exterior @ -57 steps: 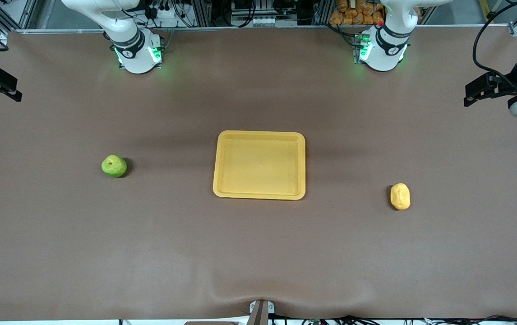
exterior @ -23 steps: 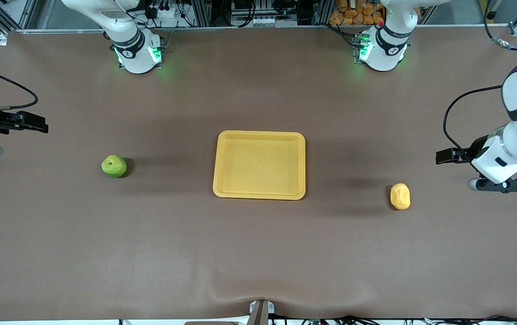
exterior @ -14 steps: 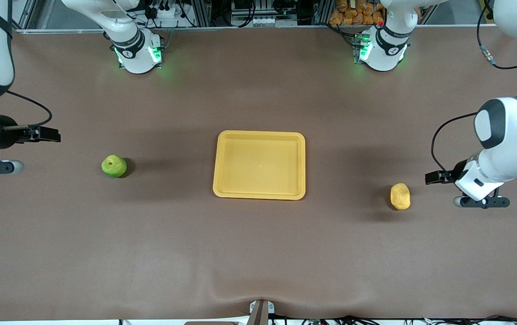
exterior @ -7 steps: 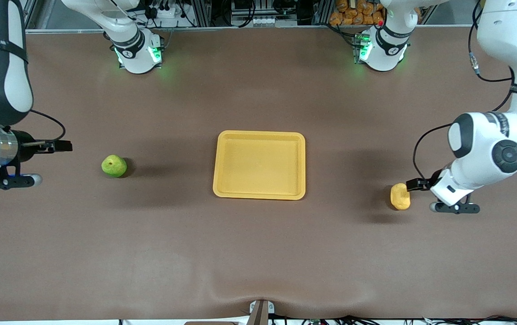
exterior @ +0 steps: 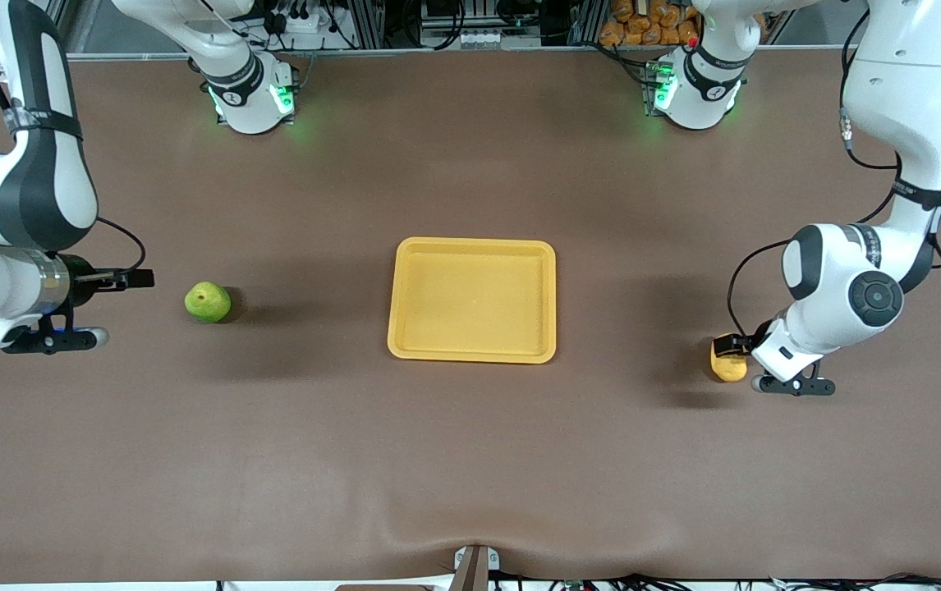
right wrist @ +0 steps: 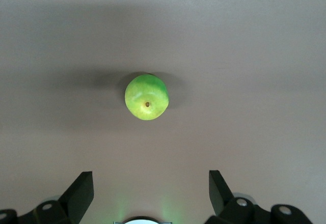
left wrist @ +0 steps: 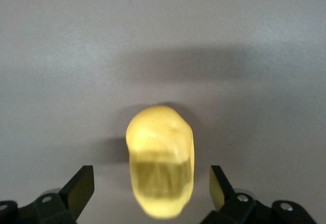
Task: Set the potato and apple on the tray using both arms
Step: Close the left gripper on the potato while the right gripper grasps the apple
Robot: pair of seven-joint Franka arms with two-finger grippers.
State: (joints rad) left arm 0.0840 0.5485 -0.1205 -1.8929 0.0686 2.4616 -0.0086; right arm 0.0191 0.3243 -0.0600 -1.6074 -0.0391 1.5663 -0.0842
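My left gripper is to grab the pale yellow potato around its middle [exterior: 728, 364] next, so that it can place the potato on the tray [exterior: 472, 300].
The yellow-orange tray [exterior: 472, 300] lies in the middle of the table with nothing on it. The green apple [exterior: 208, 302] sits toward the right arm's end, its stem dimple up [right wrist: 146, 96]. My right gripper [exterior: 139, 279] hangs open a short way from the apple [right wrist: 150, 186], not touching it. The pale yellow potato [exterior: 729, 367] lies toward the left arm's end. My left gripper [exterior: 735, 341] is open and low over it. In the left wrist view the potato [left wrist: 160, 158] sits between the two fingers with a gap on each side.
The green-lit arm bases [exterior: 253, 98] [exterior: 696, 94] stand along the table's back edge. A small metal bracket [exterior: 475, 566] sits at the front edge. The brown table cover bulges slightly near that bracket.
Both arms have swung in from the table's ends. The left gripper has come down over the potato. The right gripper has moved closer to the apple. Apple, potato and tray have not moved.
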